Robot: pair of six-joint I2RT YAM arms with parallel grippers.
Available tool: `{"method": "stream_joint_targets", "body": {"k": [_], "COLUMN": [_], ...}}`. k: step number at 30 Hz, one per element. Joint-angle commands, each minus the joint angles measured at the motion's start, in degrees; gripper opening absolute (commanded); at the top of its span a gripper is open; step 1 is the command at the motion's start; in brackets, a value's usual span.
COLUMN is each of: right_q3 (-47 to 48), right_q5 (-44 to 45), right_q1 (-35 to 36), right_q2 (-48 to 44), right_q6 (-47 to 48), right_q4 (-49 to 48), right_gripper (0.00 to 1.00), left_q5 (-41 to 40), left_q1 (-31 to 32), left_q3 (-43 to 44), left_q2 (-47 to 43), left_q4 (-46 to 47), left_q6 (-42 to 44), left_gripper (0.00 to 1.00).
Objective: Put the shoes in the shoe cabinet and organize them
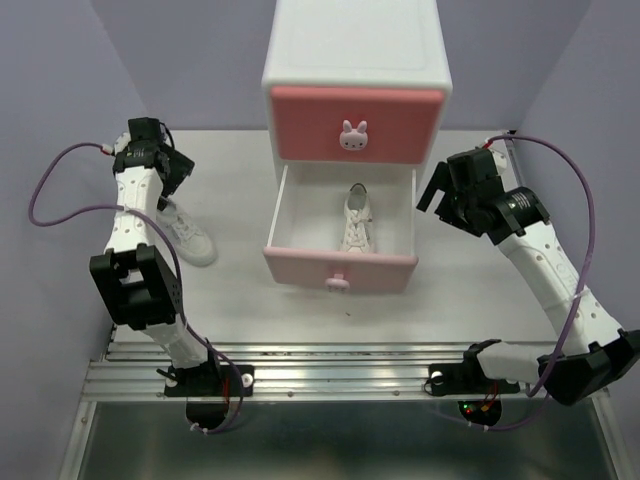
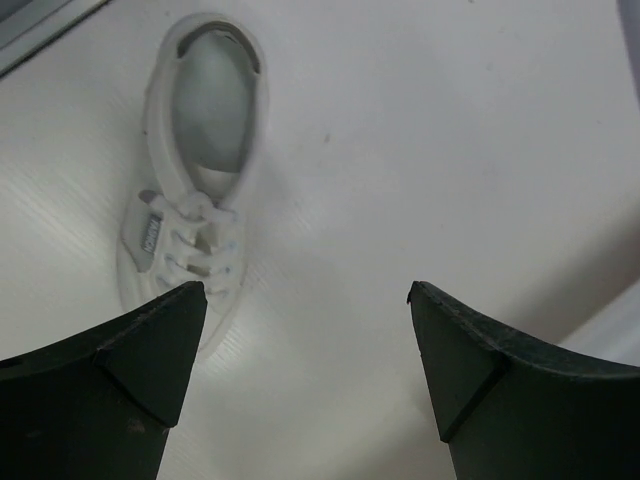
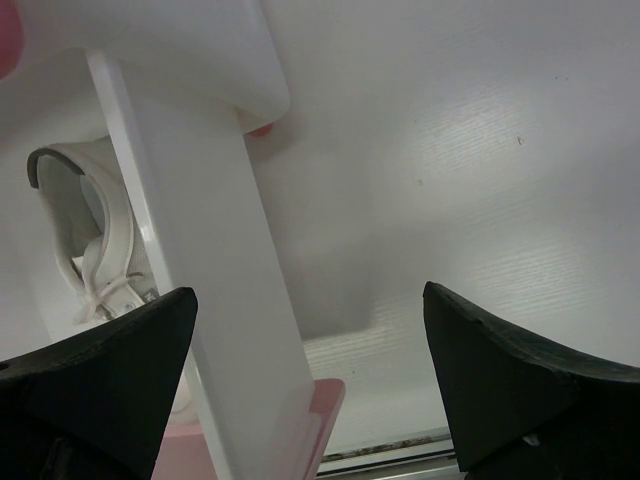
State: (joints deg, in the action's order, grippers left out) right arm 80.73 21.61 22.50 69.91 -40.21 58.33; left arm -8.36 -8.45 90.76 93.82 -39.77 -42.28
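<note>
The left gripper will next pick up the white sneaker by its sides at the front of the foot opening, near the laces, so that the sneaker's toe and sole stay free to settle into the open drawer.
The white shoe cabinet (image 1: 357,45) stands at the back centre, its darker pink upper drawer (image 1: 355,123) shut and its pale pink lower drawer (image 1: 340,268) pulled out. One white sneaker (image 1: 357,219) lies inside the open drawer, and it also shows in the right wrist view (image 3: 85,240). A second white sneaker (image 1: 186,233) lies on the table at the left, and it also shows in the left wrist view (image 2: 190,190). My left gripper (image 1: 168,172) is open and empty above it. My right gripper (image 1: 440,195) is open and empty beside the drawer's right wall (image 3: 200,290). The orange pair is out of view.
Purple walls close in the table on the left, right and back. A metal rail (image 1: 340,375) runs along the near edge by the arm bases. The open drawer juts toward the front.
</note>
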Motion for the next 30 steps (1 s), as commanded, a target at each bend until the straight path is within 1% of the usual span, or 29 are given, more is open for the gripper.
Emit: {"method": "stream_joint_targets", "body": {"k": [1,3,4,7,11,12,14,19,22,24,25,26,27,30], "right_q3": [3.9,4.1,4.3,4.7,5.0,5.0,5.4,5.3,5.8,6.1,6.1,6.2,6.4,6.6], "right_q5": [0.0,-0.3,-0.5,-0.8,-0.7,-0.9,-0.9,-0.8,-0.8,-0.7,-0.6,-0.5,-0.3,-0.1], "right_q1": [-0.3,-0.3,-0.3,-0.3,-0.3,-0.3,-0.3,-0.3,-0.3,-0.3,-0.3,-0.3,-0.3,-0.3], "right_q2": [1.0,1.5,1.5,1.7,2.0,2.2,2.2,2.1,2.3,2.6,2.6,2.7,2.7,2.6], "right_q6": [2.1,2.1,2.0,2.0,2.0,2.1,1.9,1.6,1.8,2.0,1.9,1.9,1.9,2.0], "right_q4": [-2.2,-2.0,-1.8,-1.5,-1.1,-1.0,-0.5,-0.4,-0.4,-0.2,-0.2,-0.3,-0.5,-0.7], "right_gripper": [1.00,1.00,1.00,1.00,1.00,1.00,1.00,1.00,1.00,1.00,1.00,1.00,1.00,1.00], "left_q5": [0.4,1.6,2.7,1.9,-1.3,-2.9,-3.6,-0.3,0.6,0.6,0.6,0.9,1.2,0.7], "left_q1": [-4.8,-6.6,-7.2,-7.4,-7.5,-7.6,-7.9,-8.0,-8.0,-8.0,-8.0,-8.0,-8.0,-8.0], "left_q3": [2.1,0.5,-0.2,1.0,2.9,2.8,1.2,-0.7,0.2,0.3,0.2,-0.1,-0.8,-2.7], "left_q2": [0.7,2.9,3.8,7.8,11.7,12.7,13.6,16.5,18.8,19.4,19.3,19.1,18.6,17.0], "left_q4": [-0.1,1.6,2.6,3.6,2.6,1.9,2.7,5.5,5.0,4.4,4.3,4.3,4.2,3.7], "left_q6": [1.8,1.3,1.9,3.3,4.0,3.8,2.9,2.8,2.9,3.3,3.5,4.3,5.2,6.2], "left_gripper": [0.94,0.94,0.93,0.92,0.92,0.92,0.92,0.88,0.81,0.71,0.59,0.34,0.00,0.00]}}
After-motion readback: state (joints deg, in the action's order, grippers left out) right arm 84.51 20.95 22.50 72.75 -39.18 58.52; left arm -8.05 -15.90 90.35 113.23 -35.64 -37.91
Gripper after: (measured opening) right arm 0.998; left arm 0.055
